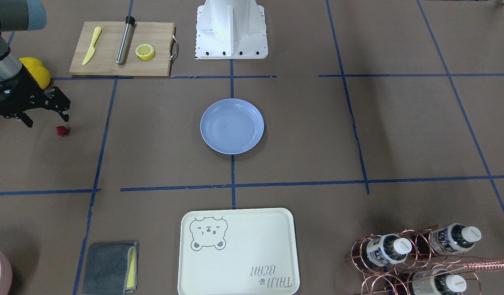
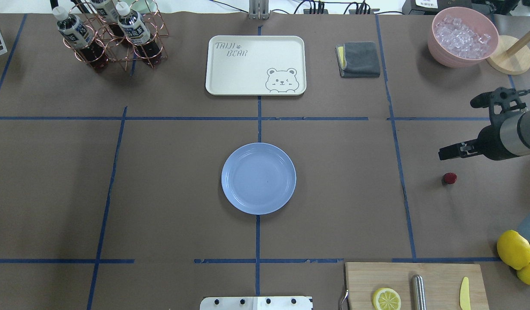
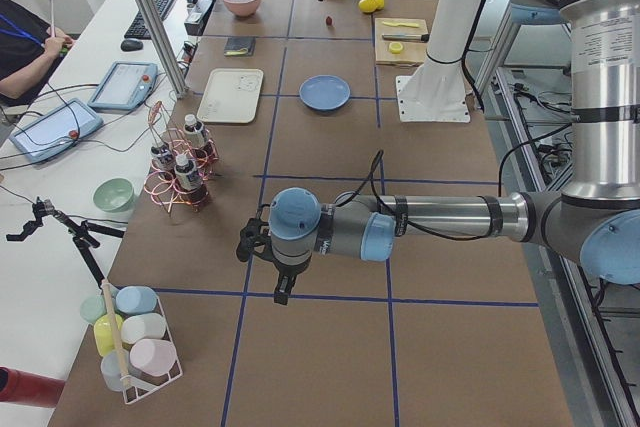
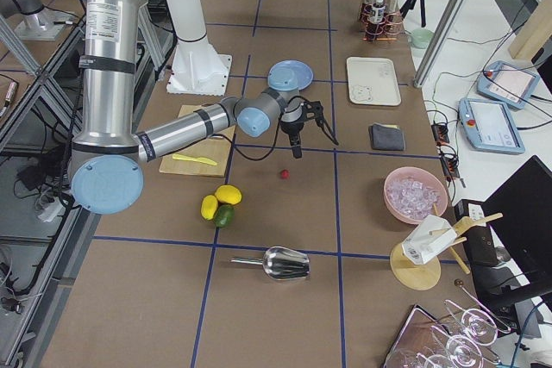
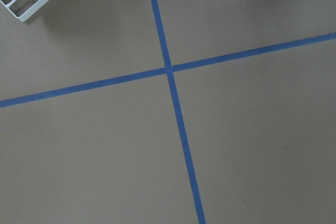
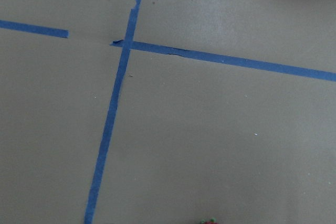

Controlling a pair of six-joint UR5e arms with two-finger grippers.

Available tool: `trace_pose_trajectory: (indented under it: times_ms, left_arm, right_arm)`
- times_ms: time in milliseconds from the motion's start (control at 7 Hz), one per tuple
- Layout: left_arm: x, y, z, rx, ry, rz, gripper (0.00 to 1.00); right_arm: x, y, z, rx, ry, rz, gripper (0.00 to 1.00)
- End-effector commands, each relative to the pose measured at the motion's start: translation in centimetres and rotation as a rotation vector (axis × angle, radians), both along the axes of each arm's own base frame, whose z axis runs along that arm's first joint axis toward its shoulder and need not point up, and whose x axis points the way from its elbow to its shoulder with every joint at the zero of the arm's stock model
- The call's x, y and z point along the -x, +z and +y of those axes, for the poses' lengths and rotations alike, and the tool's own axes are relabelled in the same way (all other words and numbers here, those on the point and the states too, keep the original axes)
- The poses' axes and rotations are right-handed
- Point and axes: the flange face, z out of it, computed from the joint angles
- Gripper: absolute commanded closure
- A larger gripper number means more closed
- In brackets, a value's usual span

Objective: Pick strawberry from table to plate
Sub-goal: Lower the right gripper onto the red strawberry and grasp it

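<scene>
My right gripper takes hold of the strawberry by its round red body (image 1: 62, 131) next, to set it on the light blue plate (image 1: 231, 126).
The strawberry (image 1: 62, 130), tiny and dark red, lies on the brown table (image 1: 301, 135) far out on my right side. It also shows as strawberry (image 2: 449, 178) from overhead and at the bottom edge of the right wrist view as strawberry (image 6: 209, 221). My right gripper (image 1: 48, 121) hovers just beside and above it, open, with nothing between its fingers. The light blue plate (image 1: 231, 126) sits empty at the table's centre, well away from the berry. My left gripper (image 3: 270, 267) hangs high over the table at the other end; I cannot tell whether it is open.
A wooden cutting board (image 2: 416, 284) holds a lemon half (image 2: 386, 299), a metal rod and a yellow knife. Whole lemons (image 2: 513, 249) lie near the right arm. The bear tray (image 2: 255, 64), grey cloth (image 2: 359, 59), bottle rack (image 2: 110, 34) and pink ice bowl (image 2: 462, 36) line the far side.
</scene>
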Motion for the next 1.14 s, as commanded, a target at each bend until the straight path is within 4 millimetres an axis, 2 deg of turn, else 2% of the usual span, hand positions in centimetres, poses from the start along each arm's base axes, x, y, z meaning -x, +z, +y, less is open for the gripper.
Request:
trace_pose_trajectory:
  times_ms: [0,143,571,857,1000]
  left_arm:
    - [0.0,-0.2,-0.1,-0.006,-0.001,0.002,0.00]
    - [0.0,-0.1,0.0,-0.006,0.000,0.006,0.00]
    - [-0.1,0.0,0.2,-0.002,0.000,0.008,0.00]
    - [-0.1,0.1,0.3,0.000,0.000,0.008,0.00]
    - [-0.1,0.0,0.3,-0.003,0.001,0.008,0.00]
  right_arm:
    - [1.9,4.2,0.7,-0.019,0.004,0.019,0.02]
    - [2.6,6.5,0.9,0.008,-0.009,0.050,0.07]
    - [3.6,6.6,1.5,-0.009,-0.027,0.045,0.07]
    - [4.5,6.6,2.0,-0.011,-0.047,0.046,0.11]
    - [4.6,6.6,2.1,-0.011,-0.050,0.046,0.25]
